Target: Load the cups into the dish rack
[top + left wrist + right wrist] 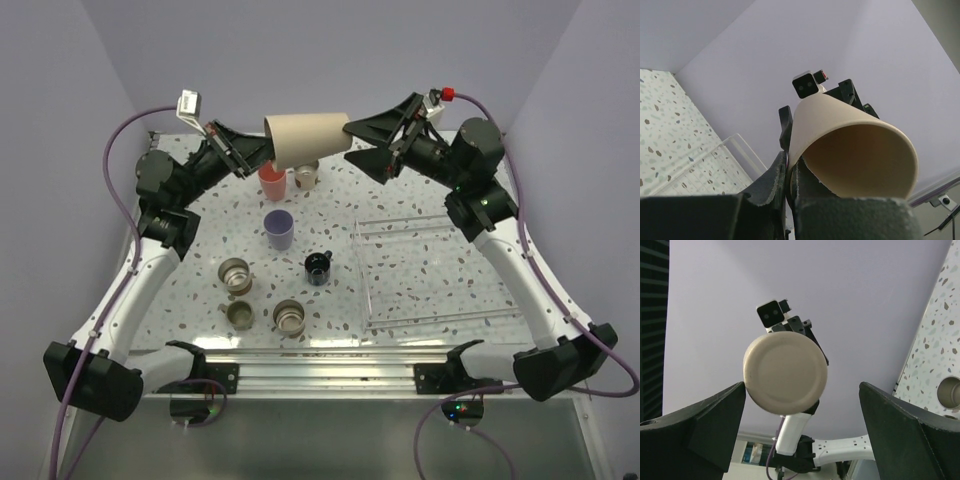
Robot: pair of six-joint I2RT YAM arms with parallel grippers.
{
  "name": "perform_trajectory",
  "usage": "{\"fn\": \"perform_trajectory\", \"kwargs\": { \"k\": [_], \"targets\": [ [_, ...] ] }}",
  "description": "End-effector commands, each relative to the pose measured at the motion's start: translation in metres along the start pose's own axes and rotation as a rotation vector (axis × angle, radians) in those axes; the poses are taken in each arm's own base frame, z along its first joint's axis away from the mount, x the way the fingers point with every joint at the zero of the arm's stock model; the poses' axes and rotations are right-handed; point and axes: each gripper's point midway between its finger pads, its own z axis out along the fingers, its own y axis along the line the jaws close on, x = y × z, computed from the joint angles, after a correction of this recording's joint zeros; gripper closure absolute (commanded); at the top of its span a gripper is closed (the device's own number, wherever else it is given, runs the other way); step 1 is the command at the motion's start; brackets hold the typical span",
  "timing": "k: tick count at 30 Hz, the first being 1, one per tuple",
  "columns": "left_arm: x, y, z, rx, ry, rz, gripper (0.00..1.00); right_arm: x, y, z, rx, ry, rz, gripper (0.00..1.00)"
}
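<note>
Next, my right gripper grabs the beige cup around its base point(341, 132), so the cup's rim stays free and the cup goes opening-first into the dish rack point(440, 320).
My left gripper point(262, 150) is shut on the rim of a beige cup point(305, 137), which it holds on its side in the air over the back of the table. Seen from the left wrist, the fingers point(775, 175) pinch the wall of the beige cup point(850, 145), one inside and one outside. My right gripper point(349, 141) stands open at the cup's base point(785, 372), its jaws wide on either side and not touching it. On the table stand a coral-red cup point(272, 182), a lavender cup point(279, 229), a black mug point(318, 267) and several steel cups point(235, 274). The dish rack point(440, 320) sits at the right with nothing in it.
One steel cup point(306, 177) stands just right of the coral-red one, under the held cup. Three more steel cups point(289, 317) are near the front edge. Purple walls close in at the back and sides. The rack's edge point(740, 145) shows in the left wrist view.
</note>
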Motion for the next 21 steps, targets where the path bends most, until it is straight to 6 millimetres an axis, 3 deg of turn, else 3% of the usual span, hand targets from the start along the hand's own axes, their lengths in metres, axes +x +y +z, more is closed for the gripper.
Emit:
{"fn": "perform_trajectory", "kwargs": {
  "k": [1,8,12,16,21],
  "targets": [
    [0.002,-0.021,0.004,0.089,-0.004,0.025,1.0,-0.001,0.037,0.007,-0.096,-0.024,-0.046,0.01],
    [0.006,-0.01,0.006,0.073,-0.008,0.023,1.0,0.0,0.046,0.02,-0.133,-0.018,-0.032,0.02],
    [0.006,-0.006,0.006,0.067,-0.02,0.023,1.0,0.0,0.048,0.024,-0.141,-0.017,-0.025,0.09],
    [0.008,0.0,0.007,0.054,-0.015,0.025,1.0,0.002,0.052,0.028,-0.153,-0.003,-0.026,0.3],
    [0.009,0.014,0.007,0.002,-0.028,0.022,1.0,0.007,0.047,0.032,-0.124,0.021,-0.037,0.67]
  ]
}}
